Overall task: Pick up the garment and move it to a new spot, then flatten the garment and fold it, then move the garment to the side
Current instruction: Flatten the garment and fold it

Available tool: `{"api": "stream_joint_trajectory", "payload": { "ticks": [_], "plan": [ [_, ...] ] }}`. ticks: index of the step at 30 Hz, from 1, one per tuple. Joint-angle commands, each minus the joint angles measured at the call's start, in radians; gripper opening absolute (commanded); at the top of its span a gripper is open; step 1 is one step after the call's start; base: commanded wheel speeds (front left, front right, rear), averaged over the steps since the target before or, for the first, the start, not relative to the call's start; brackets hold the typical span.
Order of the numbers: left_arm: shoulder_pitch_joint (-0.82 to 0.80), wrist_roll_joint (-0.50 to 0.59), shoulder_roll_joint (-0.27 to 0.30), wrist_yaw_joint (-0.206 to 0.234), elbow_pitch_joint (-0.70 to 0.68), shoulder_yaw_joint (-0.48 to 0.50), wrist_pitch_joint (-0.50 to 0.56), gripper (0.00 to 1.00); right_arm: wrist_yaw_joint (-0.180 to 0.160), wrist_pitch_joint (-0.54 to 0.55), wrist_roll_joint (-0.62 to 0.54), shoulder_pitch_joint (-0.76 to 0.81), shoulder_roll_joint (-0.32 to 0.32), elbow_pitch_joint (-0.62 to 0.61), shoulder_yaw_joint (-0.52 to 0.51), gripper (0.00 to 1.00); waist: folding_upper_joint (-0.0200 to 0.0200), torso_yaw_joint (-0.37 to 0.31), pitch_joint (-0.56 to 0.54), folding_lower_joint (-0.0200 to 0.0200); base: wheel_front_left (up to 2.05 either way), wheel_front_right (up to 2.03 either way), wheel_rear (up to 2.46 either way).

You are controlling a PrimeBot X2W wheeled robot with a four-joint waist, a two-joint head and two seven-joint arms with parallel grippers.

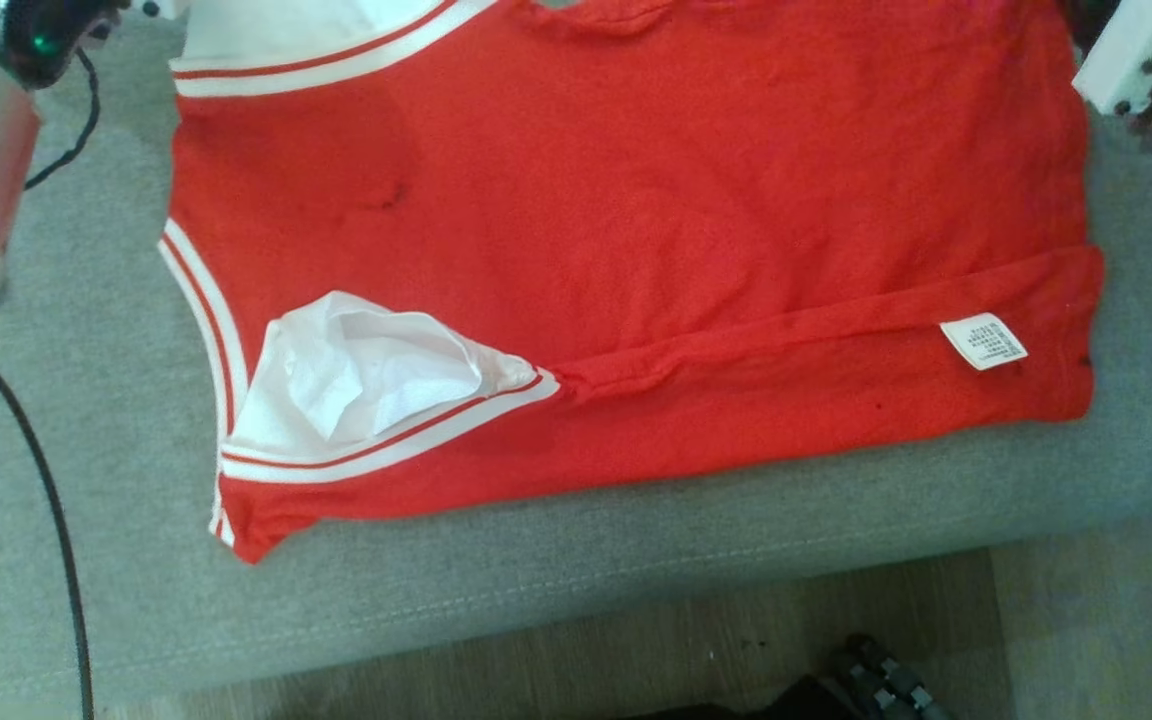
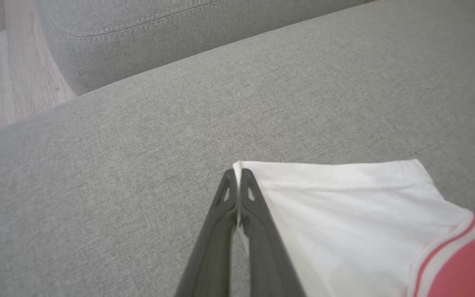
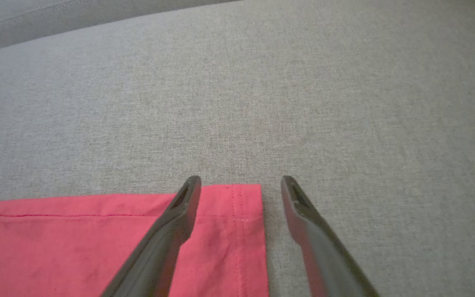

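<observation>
Next, my right gripper grabs the shirt by its stitched hem corner (image 3: 248, 202) to fold the red shirt on the grey cushion (image 3: 270, 99).
The garment (image 1: 636, 230) is a red T-shirt with white sleeves and red-and-white striped trim, spread on a grey cushion. One white sleeve (image 1: 356, 380) lies crumpled on its near left part. In the left wrist view my left gripper (image 2: 238, 173) is shut on the corner of the other white sleeve (image 2: 344, 206), its fingertips pinching the hem. In the right wrist view my right gripper (image 3: 241, 183) stands open, its fingers straddling the far corner of the red hem (image 3: 237, 214) with the left finger over the cloth and the right finger over bare cushion.
The grey cushion (image 1: 536, 600) ends at a seamed front edge, with wooden floor (image 1: 636, 640) below it. A white care label (image 1: 983, 340) shows near the shirt's right end. Black cables (image 1: 46, 500) hang along the left. A second cushion (image 2: 138, 33) lies beyond a gap.
</observation>
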Motion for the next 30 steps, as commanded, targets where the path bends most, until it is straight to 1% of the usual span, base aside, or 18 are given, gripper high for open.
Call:
{"api": "stream_joint_trajectory", "payload": {
  "ticks": [1,5,6,7,8,9,10,12,13,14,15,16,19,23,30],
  "plan": [
    [-0.046,-0.005,0.032,-0.003,-0.018,0.02,-0.008,0.0,0.006,0.015,-0.019,-0.022,0.0,-0.015,0.005,1.0,0.0,0.005,-0.006,-0.0001,0.0,0.0,0.0],
    [-0.044,-0.012,0.027,-0.006,-0.011,0.011,-0.017,0.0,0.006,0.044,-0.04,-0.044,0.018,0.044,-0.019,1.0,0.0,0.01,-0.015,-0.0001,0.0,0.0,0.0],
    [-0.044,-0.014,0.026,-0.006,-0.009,0.009,-0.018,0.0,0.006,0.05,-0.041,-0.045,0.023,0.056,-0.027,0.98,0.0,0.01,-0.016,-0.0001,0.0,0.0,0.0],
    [-0.044,-0.015,0.026,-0.007,-0.008,0.006,-0.019,0.0,0.006,0.054,-0.043,-0.044,0.027,0.065,-0.032,0.84,0.0,0.011,-0.016,-0.0001,0.0,0.0,0.0],
    [-0.045,-0.017,0.025,-0.007,-0.006,0.004,-0.019,0.0,0.006,0.055,-0.046,-0.044,0.029,0.073,-0.037,0.82,0.0,0.011,-0.017,-0.0001,0.0,0.0,0.0],
    [-0.046,-0.019,0.025,-0.008,-0.004,0.001,-0.019,0.0,0.006,0.053,-0.049,-0.044,0.031,0.078,-0.041,0.86,0.0,0.012,-0.017,-0.0001,0.0,0.0,0.0],
    [-0.048,-0.02,0.024,-0.008,-0.003,-0.001,-0.018,0.0,0.006,0.05,-0.05,-0.045,0.033,0.083,-0.047,0.86,0.0,0.013,-0.016,-0.0001,0.0,0.0,0.0],
    [-0.051,-0.024,0.024,-0.009,-0.001,-0.004,-0.018,0.0,0.006,0.042,-0.039,-0.048,0.04,0.093,-0.052,0.79,0.0,0.015,-0.014,-0.0001,0.0,0.0,0.0],
    [-0.052,-0.026,0.024,-0.009,-0.001,-0.006,-0.019,0.0,0.006,0.037,-0.03,-0.05,0.043,0.098,-0.051,0.69,0.0,0.017,-0.012,-0.0001,0.0,0.0,0.0],
    [-0.053,-0.027,0.024,-0.009,0.0,-0.008,-0.019,0.0,0.006,0.031,-0.022,-0.052,0.044,0.101,-0.046,0.48,0.0,0.018,-0.011,-0.0001,0.0,0.0,0.0],
    [-0.055,-0.028,0.025,-0.01,0.001,-0.011,-0.018,0.0,0.006,0.024,-0.015,-0.054,0.044,0.104,-0.038,0.31,0.0,0.02,-0.008,-0.0001,0.0,0.0,0.0],
    [-0.056,-0.028,0.026,-0.01,0.002,-0.014,-0.02,0.0,0.006,0.016,-0.008,-0.056,0.042,0.105,-0.03,0.0,0.0,0.021,-0.007,-0.0001,0.0,0.0,0.0],
    [-0.063,-0.026,0.029,-0.01,0.002,-0.02,-0.034,0.0,0.006,-0.019,0.01,-0.066,0.028,0.104,-0.009,0.0,0.0,0.025,-0.003,-0.0001,0.0,0.0,0.0],
    [-0.077,-0.021,0.034,-0.011,-0.004,-0.023,-0.085,0.0,0.006,-0.075,0.04,-0.089,0.01,0.112,0.002,0.0,0.0,0.03,-0.002,-0.0001,0.0,0.0,0.0],
    [-0.121,-0.001,0.038,-0.011,-0.015,-0.019,-0.237,0.0,0.006,-0.192,0.092,-0.147,-0.015,0.145,-0.009,0.0,0.0,0.045,0.003,-0.0001,0.0,0.0,0.0]
  ]
}}
